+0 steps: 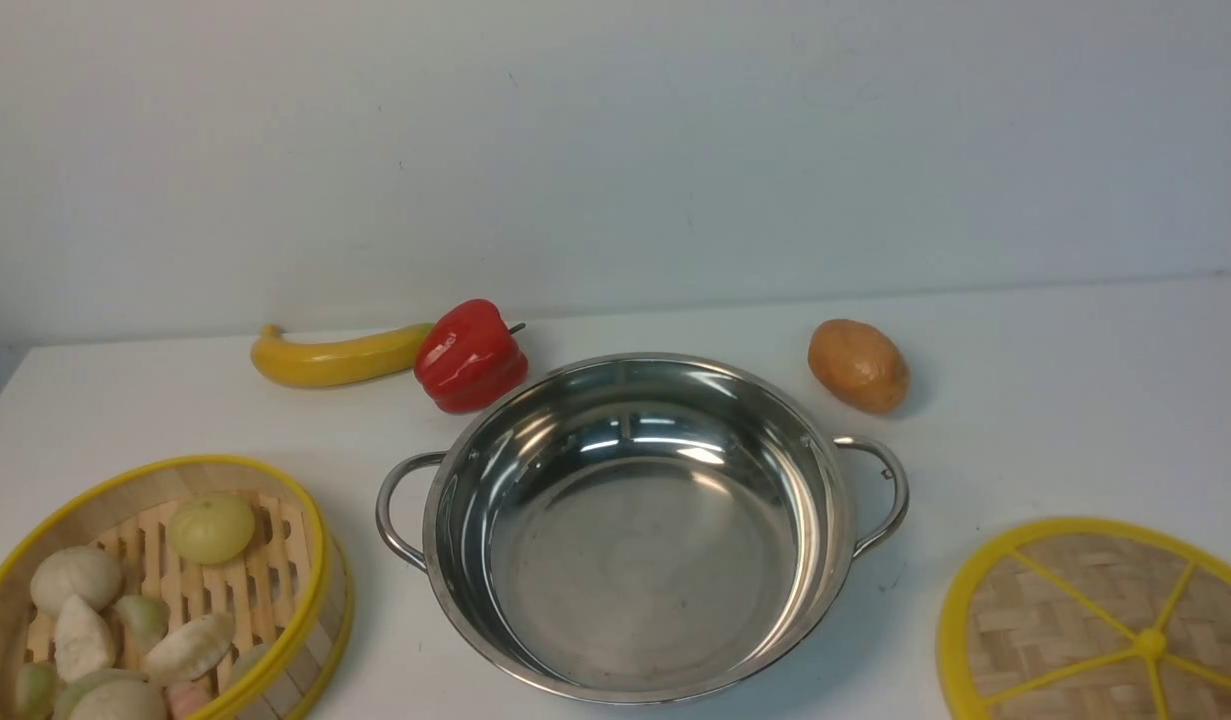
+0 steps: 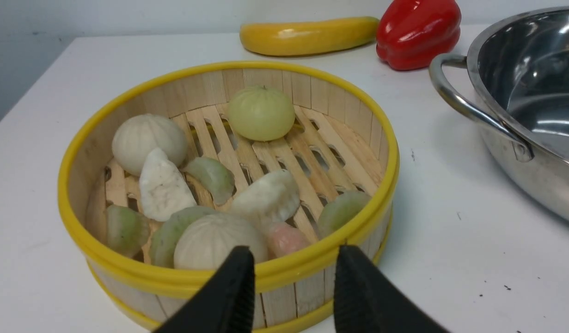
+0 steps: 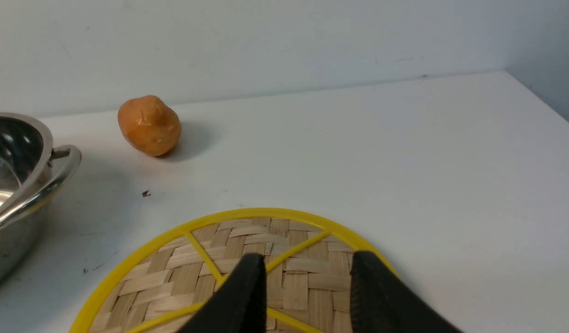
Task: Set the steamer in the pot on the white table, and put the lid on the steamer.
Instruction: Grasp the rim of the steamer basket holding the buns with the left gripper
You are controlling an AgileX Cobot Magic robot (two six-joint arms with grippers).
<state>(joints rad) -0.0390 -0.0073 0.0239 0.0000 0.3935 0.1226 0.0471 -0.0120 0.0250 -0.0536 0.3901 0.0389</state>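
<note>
My left gripper should grab the steamer by its upper yellow rim (image 1: 244, 690) next, so that it can set the steamer into the steel pot (image 1: 635, 560).
The steamer (image 1: 310, 540), a bamboo basket with yellow rims and pale buns, sits at the near left of the white table (image 1: 1025, 400). The empty steel pot (image 1: 635, 560) stands in the middle. At the near right, the woven lid (image 1: 1075, 620) lies flat, partly cut off by the frame. Neither gripper shows in the front view. In the left wrist view my left gripper (image 2: 293, 259) is open, its tips just before the steamer's (image 2: 284, 67) near rim, with the pot (image 2: 534, 69) beside it. My right gripper (image 3: 307, 261) hangs open above the lid (image 3: 266, 240).
A banana (image 1: 335, 358) and a red pepper (image 1: 470, 355) lie behind the pot's left side. A potato (image 1: 858, 365) lies behind its right handle. A pale wall rises at the table's back edge. The table's left corner is near the steamer.
</note>
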